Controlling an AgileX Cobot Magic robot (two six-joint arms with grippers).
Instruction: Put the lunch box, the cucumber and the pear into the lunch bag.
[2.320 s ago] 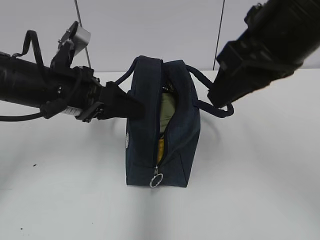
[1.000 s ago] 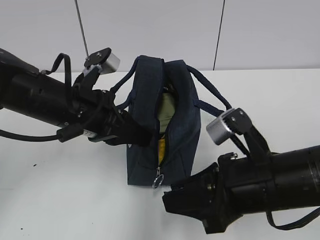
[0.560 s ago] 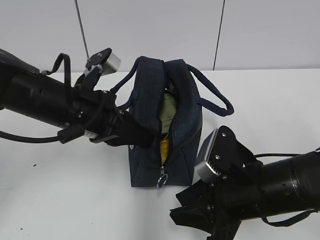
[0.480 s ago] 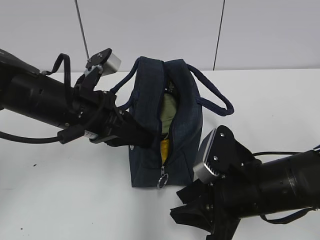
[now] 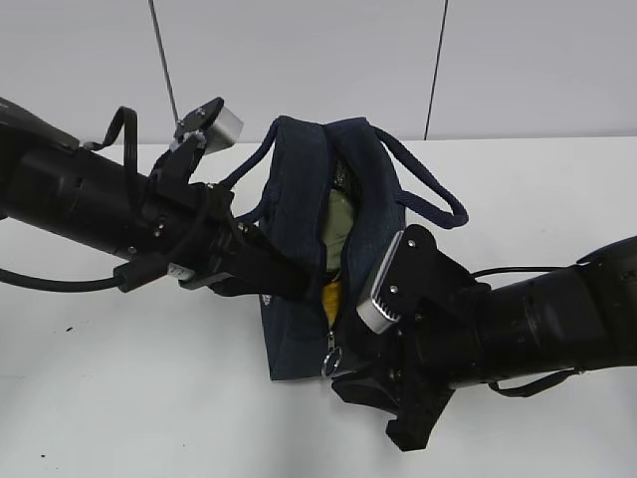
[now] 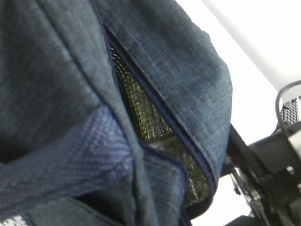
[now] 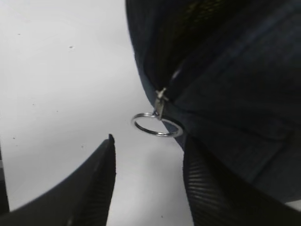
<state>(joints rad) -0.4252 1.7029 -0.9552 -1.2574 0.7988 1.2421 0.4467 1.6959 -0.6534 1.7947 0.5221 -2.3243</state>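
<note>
My right gripper will next grab the zipper pull by its metal ring (image 5: 331, 362) (image 7: 156, 130). Then it can zip the lunch bag shut over the things inside.
The navy lunch bag (image 5: 299, 199) stands mid-table with its front zipper partly open. Through the slit show the pale green lunch box (image 5: 339, 223) and, below it, the yellow pear (image 5: 331, 296). The cucumber is hidden. My left gripper (image 5: 287, 283) is shut on the lunch bag's left side wall; its wrist view is filled with navy fabric (image 6: 56, 84) and silvery lining (image 6: 141, 115). My right gripper (image 7: 149, 140) is open low at the bag's front end, the metal ring pull (image 7: 155, 134) hanging just beyond its fingertips, ungripped. From outside this gripper (image 5: 340, 368) sits beside the ring.
The white table (image 5: 119, 398) spreads around the bag, with a white wall behind. The bag's rolled handle (image 5: 430, 195) loops out to the right above my right arm (image 5: 537, 319). My left arm (image 5: 80, 209) lies across the left half.
My right gripper has moved down and left to the zipper ring and opened wider. The bag has leaned slightly to the right. The left gripper keeps its hold.
</note>
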